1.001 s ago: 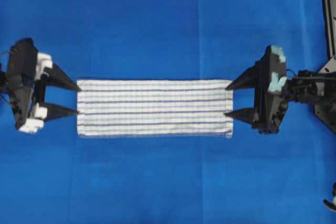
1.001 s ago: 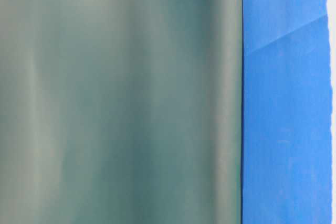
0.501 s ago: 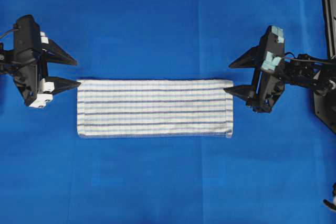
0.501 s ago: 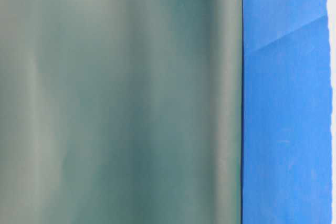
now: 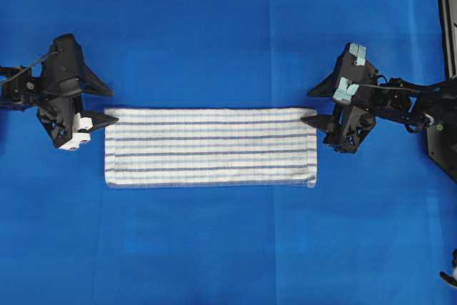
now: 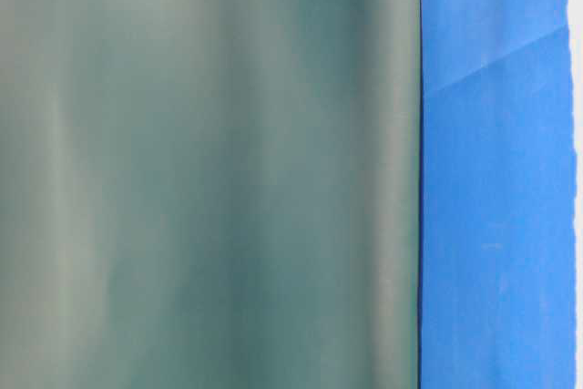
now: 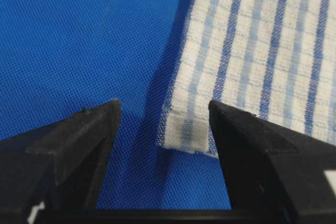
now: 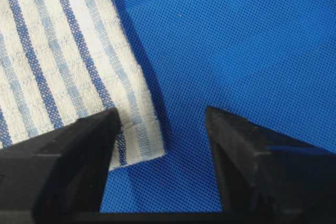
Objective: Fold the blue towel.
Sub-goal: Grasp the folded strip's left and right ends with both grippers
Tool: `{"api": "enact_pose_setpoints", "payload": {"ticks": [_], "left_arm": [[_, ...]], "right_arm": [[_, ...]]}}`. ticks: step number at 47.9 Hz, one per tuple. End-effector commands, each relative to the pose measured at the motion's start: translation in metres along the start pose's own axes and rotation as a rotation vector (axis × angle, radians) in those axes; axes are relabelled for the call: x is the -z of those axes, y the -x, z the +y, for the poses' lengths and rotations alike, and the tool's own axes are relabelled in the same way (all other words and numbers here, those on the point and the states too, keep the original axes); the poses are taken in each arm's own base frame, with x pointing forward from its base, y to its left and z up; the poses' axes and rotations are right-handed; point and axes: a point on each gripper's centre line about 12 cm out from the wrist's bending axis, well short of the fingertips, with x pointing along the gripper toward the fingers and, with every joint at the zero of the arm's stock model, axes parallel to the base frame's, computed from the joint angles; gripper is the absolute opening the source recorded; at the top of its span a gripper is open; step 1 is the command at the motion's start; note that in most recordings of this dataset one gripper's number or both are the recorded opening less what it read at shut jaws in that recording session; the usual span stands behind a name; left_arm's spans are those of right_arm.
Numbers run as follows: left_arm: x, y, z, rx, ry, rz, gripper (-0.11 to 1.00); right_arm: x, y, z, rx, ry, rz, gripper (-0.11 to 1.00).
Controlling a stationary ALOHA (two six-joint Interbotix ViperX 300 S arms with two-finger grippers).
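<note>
I need to fold the blue-striped towel, so my right gripper should next grab its creased corner (image 5: 307,113), as the rest of the striped cloth lies flat on the covering.
The towel (image 5: 211,148), white with thin blue stripes, lies flat as a long band on the blue table covering (image 5: 214,26). My left gripper (image 5: 113,106) is open at the towel's far left corner, one finger over the cloth's edge and the other over bare covering. In the left wrist view that towel corner (image 7: 184,132) lies between the spread jaws of the left gripper (image 7: 164,103). My right gripper (image 5: 307,107) stands open the same way at the far right corner. The right wrist view shows the corner (image 8: 142,137) beside one finger of the right gripper (image 8: 161,109). Neither gripper holds anything.
A dark metal frame (image 5: 446,19) runs down the right edge, with a small dark part (image 5: 450,276) at the bottom right. The table-level view is mostly filled by a blurred grey-green surface (image 6: 209,170), with a strip of blue covering (image 6: 496,179) on its right.
Both grippers have slid from the middle of the towel's short edges to its far corners and tilted. The right jaws have narrowed a little. The towel has not moved.
</note>
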Motion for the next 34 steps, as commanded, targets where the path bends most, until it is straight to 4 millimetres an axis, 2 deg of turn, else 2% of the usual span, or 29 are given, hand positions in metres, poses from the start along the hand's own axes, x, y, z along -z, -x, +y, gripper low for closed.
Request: {"api": "enact_pose_setpoints", "payload": {"ticks": [1,7,18,23,34], "left_arm": [[-0.007,-0.004,-0.004,0.010,-0.006,-0.014,0.60],[-0.002,-0.010,-0.005,0.008,-0.011,0.017,0.49],[0.001,-0.016,-0.008,0.013,-0.017,0.041,0.03],[-0.001,-0.016,-0.008,0.014,-0.017,0.037,0.02],[-0.012,-0.007,-0.011,0.023,-0.020,0.003,0.02]], "right_arm": [[-0.006,-0.001,0.002,-0.003,-0.004,-0.020,0.66],[-0.004,-0.003,0.002,0.000,-0.004,-0.012,0.54],[-0.004,-0.002,0.002,-0.002,0.000,-0.013,0.16],[-0.004,-0.002,0.002,-0.002,0.000,-0.013,0.06],[-0.009,-0.001,0.005,-0.013,0.000,-0.025,0.06]]}}
